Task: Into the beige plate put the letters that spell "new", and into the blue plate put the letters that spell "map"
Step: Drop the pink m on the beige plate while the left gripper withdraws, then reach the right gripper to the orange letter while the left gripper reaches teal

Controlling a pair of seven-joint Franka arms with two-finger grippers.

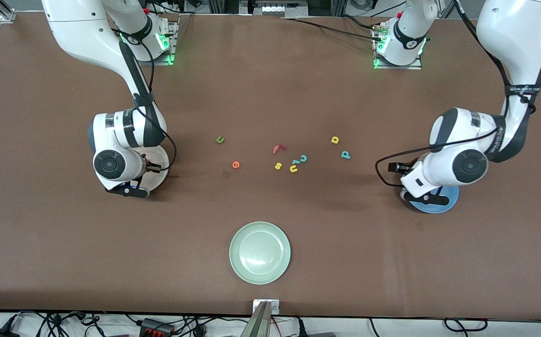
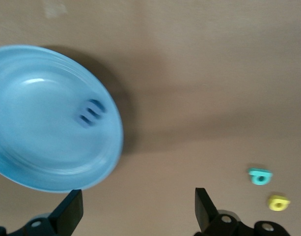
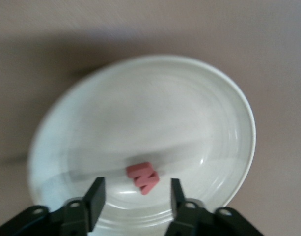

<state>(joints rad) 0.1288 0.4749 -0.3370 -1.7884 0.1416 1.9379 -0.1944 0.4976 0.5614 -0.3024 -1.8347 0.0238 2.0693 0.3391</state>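
Observation:
The robot's left gripper should next grab the teal p by its round loop, to spell "map" in the blue plate [image 1: 449,199].
My right gripper [image 3: 135,196] hangs open over the beige plate [image 3: 241,105], and the salmon-pink w [image 3: 144,177] lies loose in the plate beneath it. The left gripper [image 2: 136,209] is open with nothing between its fingers, beside the blue plate [image 2: 117,147], which holds the dark blue m [image 2: 91,113]. In the front view each hand covers most of its plate: beige plate [image 1: 160,179], blue plate [image 1: 449,199]. On the table lie the green n [image 1: 220,139], orange e [image 1: 236,164], yellow a [image 1: 335,139] and teal p [image 1: 345,154].
A pale green plate [image 1: 260,276] sits near the front camera at mid-table. Between the e and the p lie a red f [image 1: 278,149], a yellow s [image 1: 277,165], a yellow u-shaped letter [image 1: 293,168] and a teal c [image 1: 303,158].

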